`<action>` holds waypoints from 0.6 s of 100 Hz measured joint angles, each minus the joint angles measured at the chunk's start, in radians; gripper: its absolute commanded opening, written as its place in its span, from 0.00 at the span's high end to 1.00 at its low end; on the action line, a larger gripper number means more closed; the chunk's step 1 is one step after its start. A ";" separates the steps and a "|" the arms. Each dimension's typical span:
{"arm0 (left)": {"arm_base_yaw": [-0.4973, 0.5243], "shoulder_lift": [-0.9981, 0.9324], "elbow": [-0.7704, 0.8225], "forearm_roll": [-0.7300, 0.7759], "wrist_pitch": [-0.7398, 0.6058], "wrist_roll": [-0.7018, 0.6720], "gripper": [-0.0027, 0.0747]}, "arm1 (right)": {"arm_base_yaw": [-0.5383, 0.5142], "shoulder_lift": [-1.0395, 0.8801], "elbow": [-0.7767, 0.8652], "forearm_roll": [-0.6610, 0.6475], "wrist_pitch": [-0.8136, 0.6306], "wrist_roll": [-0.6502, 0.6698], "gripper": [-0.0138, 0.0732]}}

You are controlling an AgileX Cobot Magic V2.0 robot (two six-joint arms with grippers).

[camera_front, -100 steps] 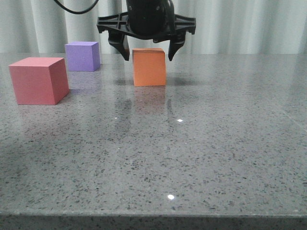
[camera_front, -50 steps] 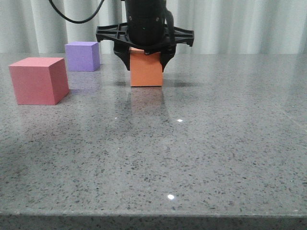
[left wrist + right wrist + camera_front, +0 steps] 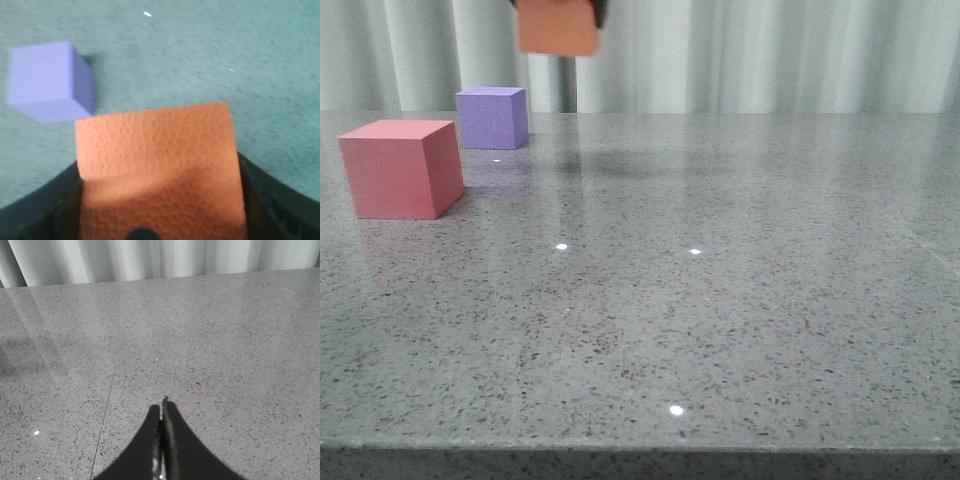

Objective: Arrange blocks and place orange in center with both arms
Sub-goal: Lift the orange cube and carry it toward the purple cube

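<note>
The robot's left gripper needs to keep holding the orange cube [image 3: 558, 28], because the cube hangs high above the table and would fall if the gripper opened now. It should first lower the cube about 12 cm and move it about 9 cm across, to the spot between the red and purple cubes, then let go.
The orange cube [image 3: 558, 28] hangs high above the table at the top of the front view, held between the dark fingers of my left gripper [image 3: 160, 200], which is shut on it. In the left wrist view the orange cube [image 3: 157, 155] fills the space between the jaws, with the purple cube [image 3: 50, 82] on the table below and beside it. The purple cube [image 3: 492, 117] stands at the back left, and the pinkish-red cube [image 3: 400, 167] sits nearer, at the far left. My right gripper [image 3: 161, 412] is shut over bare table, holding nothing.
The grey speckled table [image 3: 720, 300] stretches to a front edge at the bottom of the front view. Pale curtains [image 3: 800, 50] hang behind its far edge.
My left gripper closed on the orange cube, then lifted it off the table and carried it up and to the left. The other two cubes have not moved.
</note>
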 measured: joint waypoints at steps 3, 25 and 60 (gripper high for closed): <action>0.012 -0.014 0.010 -0.010 -0.004 0.017 0.60 | 0.000 0.000 0.000 0.000 0.000 0.000 0.92; 0.117 -0.136 0.173 -0.079 -0.071 0.098 0.60 | 0.000 0.000 0.000 0.000 0.000 0.000 0.92; 0.239 -0.206 0.453 -0.084 -0.308 0.105 0.60 | 0.000 0.000 0.000 0.000 -0.002 0.000 0.92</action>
